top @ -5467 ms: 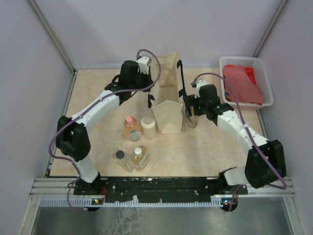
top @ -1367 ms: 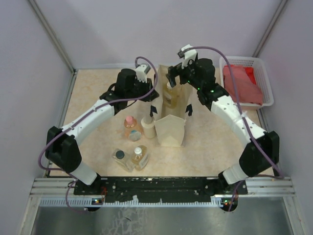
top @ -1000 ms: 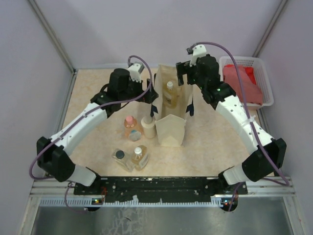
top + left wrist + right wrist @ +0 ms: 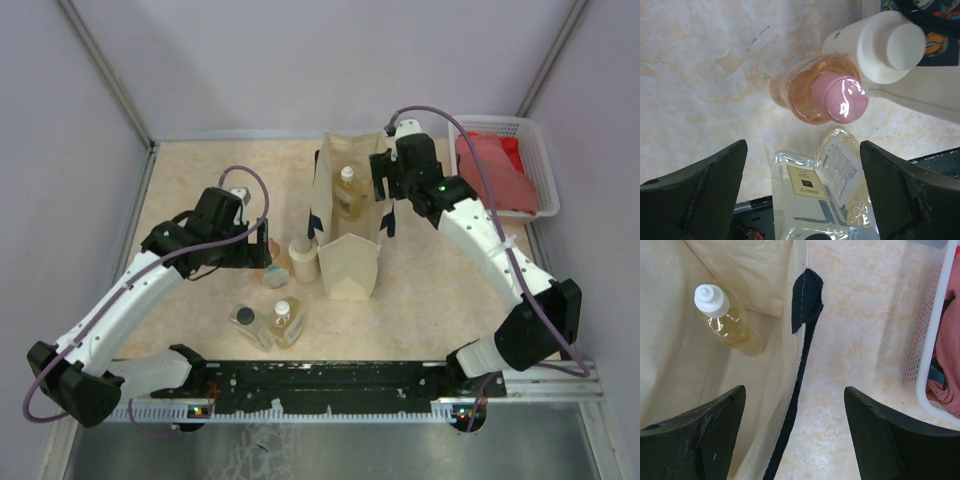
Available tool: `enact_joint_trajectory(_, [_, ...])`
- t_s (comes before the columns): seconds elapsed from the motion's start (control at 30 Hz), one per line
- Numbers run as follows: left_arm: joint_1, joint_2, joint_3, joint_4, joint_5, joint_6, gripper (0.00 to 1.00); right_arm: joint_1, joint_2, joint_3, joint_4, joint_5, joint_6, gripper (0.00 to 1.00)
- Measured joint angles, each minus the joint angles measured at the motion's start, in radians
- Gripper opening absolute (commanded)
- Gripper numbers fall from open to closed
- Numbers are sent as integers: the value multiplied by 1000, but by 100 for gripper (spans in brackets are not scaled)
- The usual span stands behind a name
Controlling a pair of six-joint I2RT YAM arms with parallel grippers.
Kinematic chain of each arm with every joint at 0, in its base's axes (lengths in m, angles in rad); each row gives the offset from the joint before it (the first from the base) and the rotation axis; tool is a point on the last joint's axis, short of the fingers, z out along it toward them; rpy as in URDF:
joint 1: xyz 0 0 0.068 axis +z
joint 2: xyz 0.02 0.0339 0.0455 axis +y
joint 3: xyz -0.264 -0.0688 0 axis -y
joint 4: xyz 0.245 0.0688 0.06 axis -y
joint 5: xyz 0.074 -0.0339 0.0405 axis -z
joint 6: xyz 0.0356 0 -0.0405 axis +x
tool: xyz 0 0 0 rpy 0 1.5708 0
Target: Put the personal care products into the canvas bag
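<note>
My left gripper grabs the pink-capped bottle (image 4: 840, 97) by the sides of its body (image 4: 804, 94) next. That leaves the bottle's base free to enter the bag.
The canvas bag (image 4: 347, 262) stands upright mid-table with a white-capped amber bottle (image 4: 347, 192) inside it (image 4: 725, 320). My right gripper (image 4: 384, 185) is open above the bag's right wall, its jaws (image 4: 795, 390) straddling the rim and the dark strap (image 4: 807, 295), holding nothing. Left of the bag stand a pink-capped bottle (image 4: 840, 97) and a cream container (image 4: 304, 259). Two clear bottles (image 4: 246, 324) (image 4: 285, 321) stand nearer the front edge. My left gripper (image 4: 258, 250) hangs open just above the pink-capped bottle, with the standing clear bottles (image 4: 807, 192) in view between its fingers (image 4: 705, 185).
At the back right stands a white plastic basket (image 4: 545, 175) holding a red cloth (image 4: 495, 170); its wall shows in the right wrist view (image 4: 925, 345). A black rail (image 4: 330, 375) runs along the near table edge. Grey walls enclose the table.
</note>
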Motion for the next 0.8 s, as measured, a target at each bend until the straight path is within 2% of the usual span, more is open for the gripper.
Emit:
enact_joint_trajectory(0.3, [0, 8, -123, 143, -5, 27, 100, 0, -2, -22, 0, 1, -1, 80])
enact_joint_trajectory(0.5, [0, 72, -142, 222, 2, 91, 100, 0, -5, -28, 0, 6, -1, 80])
enact_joint_trajectory(0.8, [0, 83, -186, 314, 8, 186, 100, 0, -9, -36, -5, 16, -1, 80])
